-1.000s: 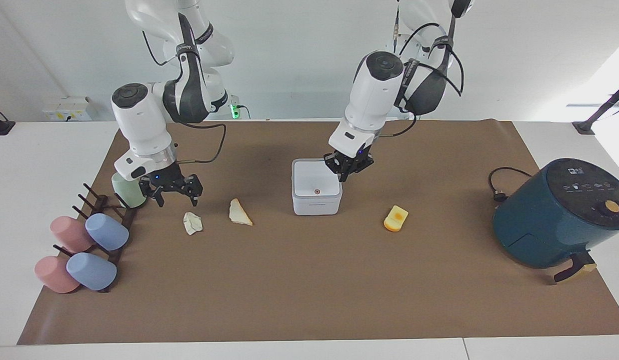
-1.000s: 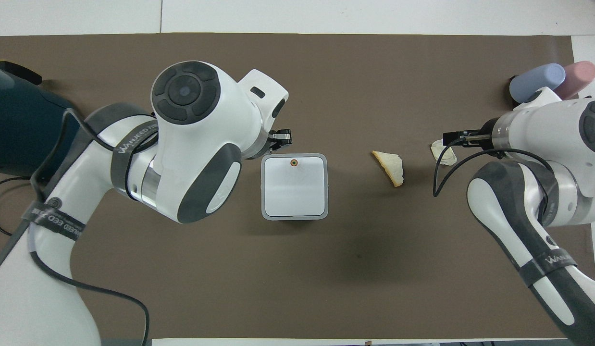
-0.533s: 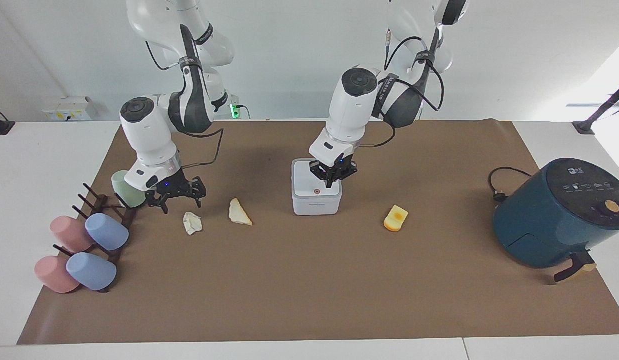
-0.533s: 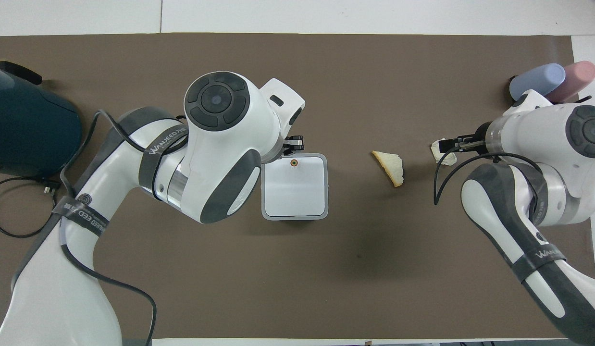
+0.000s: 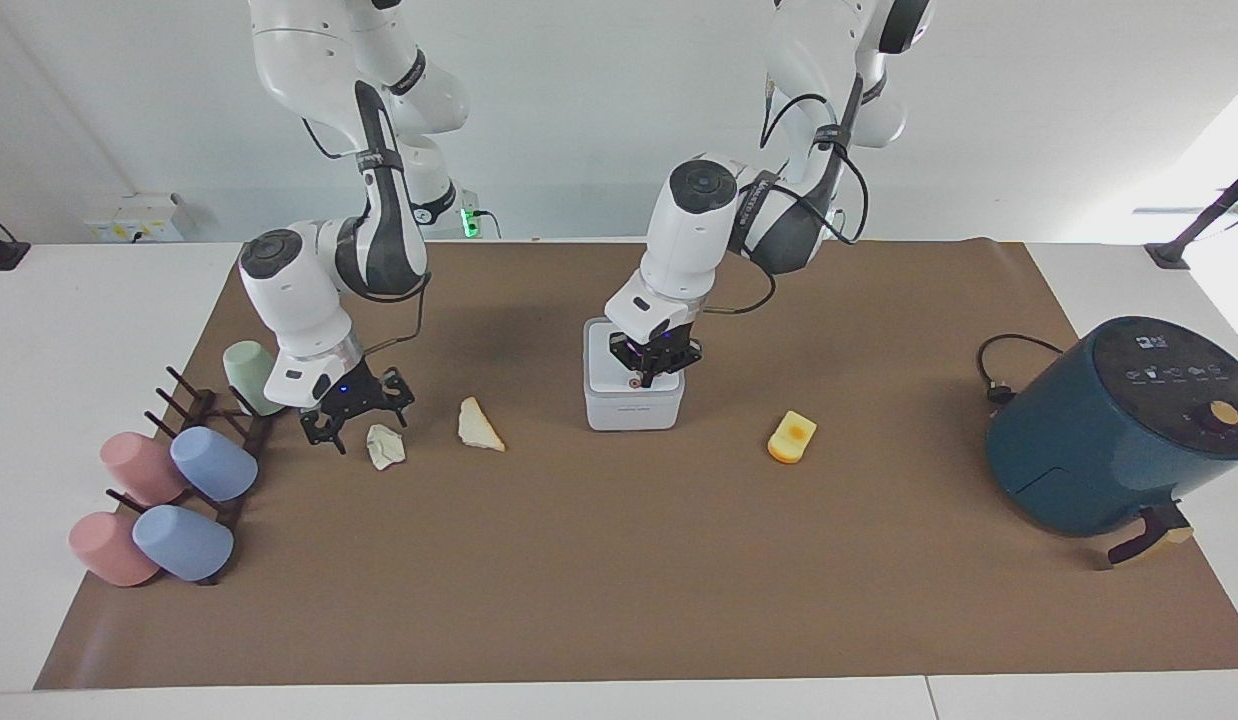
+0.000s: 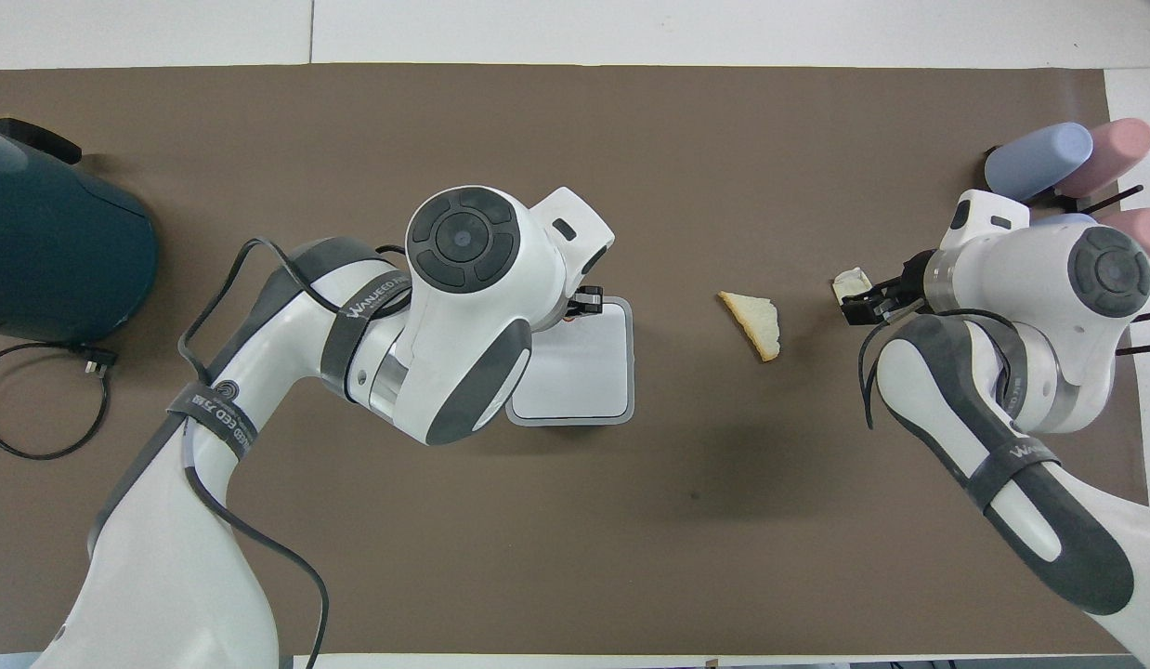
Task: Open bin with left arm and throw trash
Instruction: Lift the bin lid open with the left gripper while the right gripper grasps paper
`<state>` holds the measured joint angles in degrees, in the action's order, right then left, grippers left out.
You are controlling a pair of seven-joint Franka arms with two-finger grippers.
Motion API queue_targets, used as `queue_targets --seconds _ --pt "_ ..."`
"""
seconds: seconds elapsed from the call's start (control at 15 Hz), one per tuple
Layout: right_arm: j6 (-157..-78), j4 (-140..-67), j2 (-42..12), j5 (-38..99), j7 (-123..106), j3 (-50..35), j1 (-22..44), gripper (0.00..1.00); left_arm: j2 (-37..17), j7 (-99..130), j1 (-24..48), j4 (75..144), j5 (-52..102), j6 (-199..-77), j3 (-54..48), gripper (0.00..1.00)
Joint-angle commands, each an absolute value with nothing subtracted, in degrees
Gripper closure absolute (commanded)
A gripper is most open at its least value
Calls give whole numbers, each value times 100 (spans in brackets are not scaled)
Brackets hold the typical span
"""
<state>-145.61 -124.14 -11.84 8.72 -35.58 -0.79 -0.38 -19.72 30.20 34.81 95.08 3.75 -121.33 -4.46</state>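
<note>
I should throw out the trash, so next my right gripper should grab the crumpled white paper wad by its crinkled body (image 6: pixel 850 284).
The white bin (image 5: pixel 634 400) stands mid-table with its lid down; it also shows in the overhead view (image 6: pixel 584 372). My left gripper (image 5: pixel 647 375) is shut and sits low over the lid, at its round button (image 5: pixel 634 381). I cannot tell whether it touches. My right gripper (image 5: pixel 357 415) is open, low, just beside the crumpled paper wad (image 5: pixel 385 446), which also shows in the overhead view (image 6: pixel 852 282). The cream triangular slice (image 5: pixel 479 427) lies between wad and bin. The yellow block (image 5: pixel 792 437) lies toward the left arm's end; the left arm hides it in the overhead view.
A dark teal air fryer (image 5: pixel 1109 430) with its cord stands at the left arm's end. A rack of pink and blue cups (image 5: pixel 169 490) and a green cup (image 5: pixel 249 375) stand at the right arm's end, close to the right gripper.
My left gripper has moved from the bin's edge over the lid to the button and come lower. My right gripper has come down and closer to the paper wad.
</note>
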Motion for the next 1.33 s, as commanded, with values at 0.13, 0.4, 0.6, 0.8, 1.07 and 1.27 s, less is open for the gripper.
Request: queue_targets --seconds 0.13,0.4,0.6,0.8,1.07,1.27 --pt "-14634 -12445 -1213 1160 -3955 -114 -97 100 -2030 2971 3586 9562 281 -12305 -352 100" --pt "-14450 -12410 -1125 1160 -3850 -105 -97 100 -2030 2971 3586 9580 281 -12270 -352 100" --pt "-14274 -12375 -871 1160 -2695 -105 -9 100 -2021 2927 3682 9703 194 -12304 -343 100" --pt "-13600 -11903 -660 1160 -1523 -228 236 100 -2013 2927 3709 9992 88 -12515 -343 100" --pt "-12465 -11321 -247 1151 -1011 -246 290 100 -2021 2927 3753 10037 26 -12525 -343 100" --pt "-11937 -11276 236 1151 -459 -360 290 100 -1725 2866 3630 9976 35 -12210 -334 100"
